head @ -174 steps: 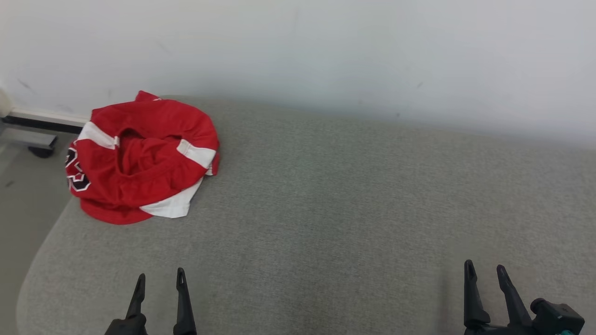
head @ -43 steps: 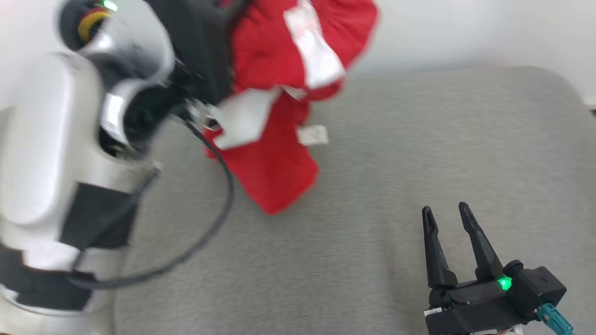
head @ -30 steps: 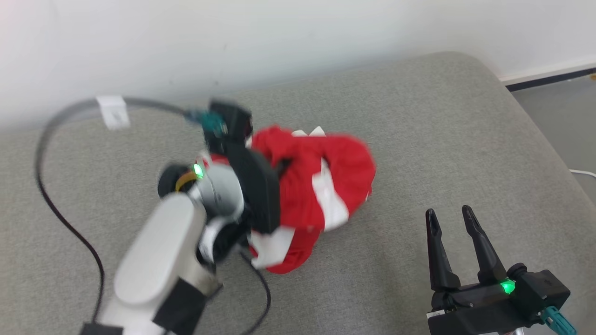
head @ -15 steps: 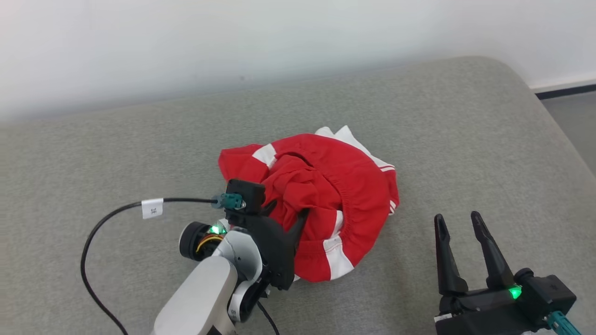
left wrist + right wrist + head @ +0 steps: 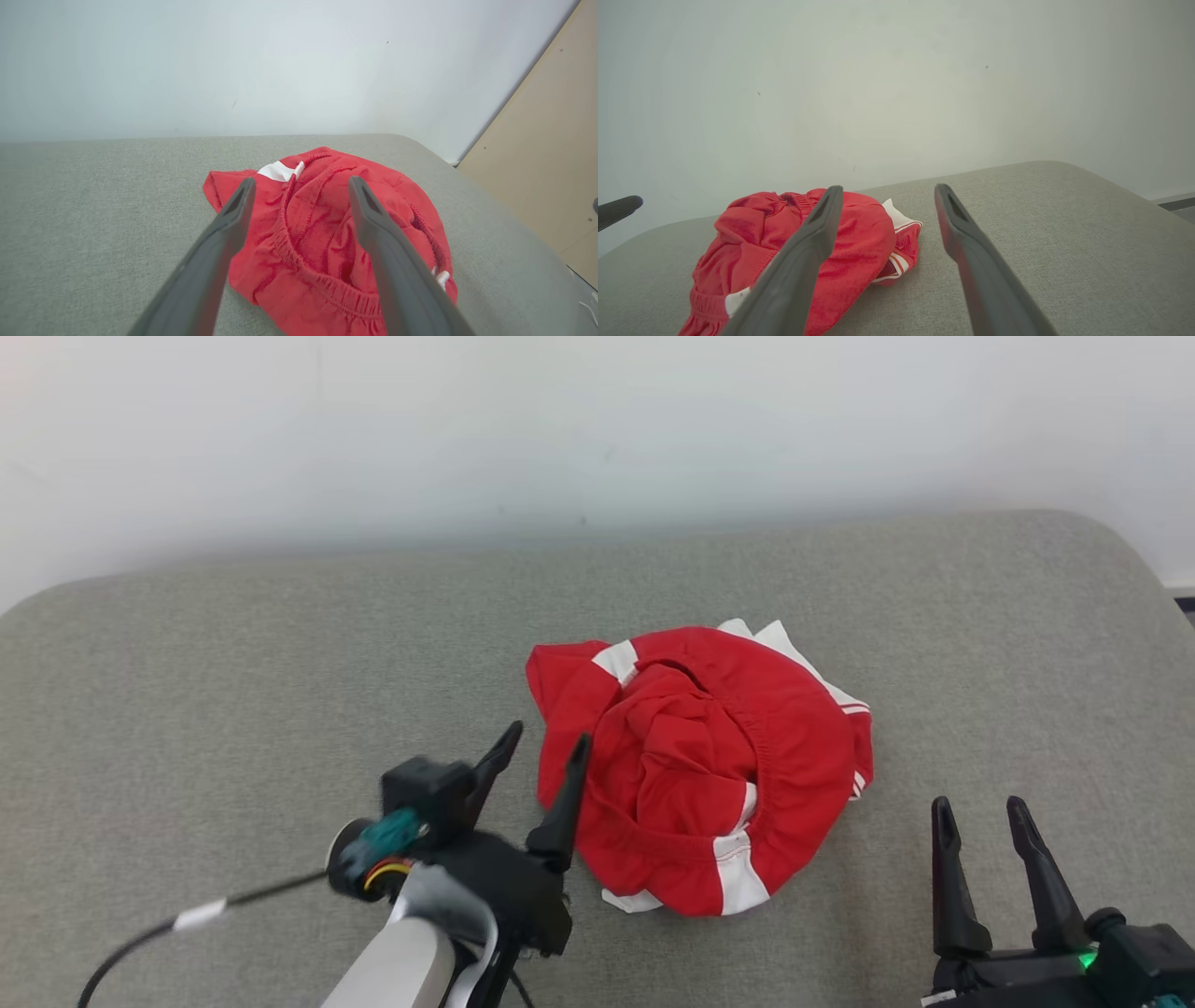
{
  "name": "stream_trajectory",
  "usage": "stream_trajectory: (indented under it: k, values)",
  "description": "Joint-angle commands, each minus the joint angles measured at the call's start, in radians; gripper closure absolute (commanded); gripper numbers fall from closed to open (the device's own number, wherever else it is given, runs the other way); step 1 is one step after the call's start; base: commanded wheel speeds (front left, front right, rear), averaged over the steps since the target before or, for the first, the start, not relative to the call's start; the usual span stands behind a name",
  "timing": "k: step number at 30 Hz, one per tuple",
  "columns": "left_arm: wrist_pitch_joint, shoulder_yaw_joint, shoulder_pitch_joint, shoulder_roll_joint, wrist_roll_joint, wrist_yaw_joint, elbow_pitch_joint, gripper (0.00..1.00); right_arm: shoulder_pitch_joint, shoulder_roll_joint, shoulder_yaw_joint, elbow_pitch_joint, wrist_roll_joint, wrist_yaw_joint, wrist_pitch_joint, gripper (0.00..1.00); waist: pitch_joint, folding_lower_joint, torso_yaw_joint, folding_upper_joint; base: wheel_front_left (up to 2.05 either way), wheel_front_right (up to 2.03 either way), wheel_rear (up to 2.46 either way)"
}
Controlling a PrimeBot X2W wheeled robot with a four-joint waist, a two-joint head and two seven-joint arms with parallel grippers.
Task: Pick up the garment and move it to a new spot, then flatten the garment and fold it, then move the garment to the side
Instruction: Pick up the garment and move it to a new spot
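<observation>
My left gripper picks up the garment by its elastic waistband (image 5: 612,811) next, since the waistband stands up as a fold while the garment lies slack in a crumpled heap.
The garment (image 5: 709,756) is a red piece with white stripes and an elastic waistband, lying crumpled in a heap near the middle of the grey cushion (image 5: 233,672). My left gripper (image 5: 546,742) stands open just left of the heap, raised a little, its fingers empty and pointing at the cloth. The left wrist view shows the garment (image 5: 327,233) beyond the spread left gripper (image 5: 301,184). My right gripper (image 5: 980,807) is open at the lower right, apart from the cloth. In the right wrist view the garment (image 5: 859,242) lies left of the open right gripper (image 5: 885,191).
A pale wall (image 5: 597,429) runs behind the cushion. The cushion's rounded right end (image 5: 1120,551) drops to the floor. A tan board (image 5: 551,154) leans at the right in the left wrist view. A black cable (image 5: 233,901) trails from my left wrist.
My left gripper set the garment down near the cushion's middle, opened and drew back to the left of it. The head camera has shifted. The right gripper stayed open.
</observation>
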Motion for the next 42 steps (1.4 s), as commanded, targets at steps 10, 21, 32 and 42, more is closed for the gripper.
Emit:
stream_trajectory:
  k: [10, 21, 32, 42]
  values:
    - [-0.268, 0.1, 0.269, 0.072, 0.049, 0.058, -0.107, 0.0, 0.062, 0.0, -0.059, -0.022, -0.025, -0.002, 0.01, 0.0, -0.029, 0.0001, 0.047, 0.0, 0.0, 0.0, 0.0]
    - [-0.277, 0.246, 0.427, 0.091, 0.159, 0.031, -0.167, 0.0, 0.085, 0.0, -0.088, -0.009, -0.028, -0.002, 0.006, 0.0, -0.015, 0.0001, 0.047, 0.0, 0.0, 0.0, 0.0]
    - [-0.154, 0.2, 0.287, 0.08, 0.151, -0.042, -0.093, 0.0, 0.06, 0.0, -0.067, 0.009, -0.006, -0.002, 0.0, 0.0, 0.01, 0.0001, -0.015, 0.0, 0.0, 0.0, 0.0]
    - [0.202, 0.185, 0.064, 0.053, 0.043, -0.039, -0.034, 0.0, 0.029, 0.0, -0.045, 0.017, 0.009, -0.002, -0.008, 0.0, 0.072, 0.0001, -0.127, 0.0, 0.0, 0.0, 0.0]
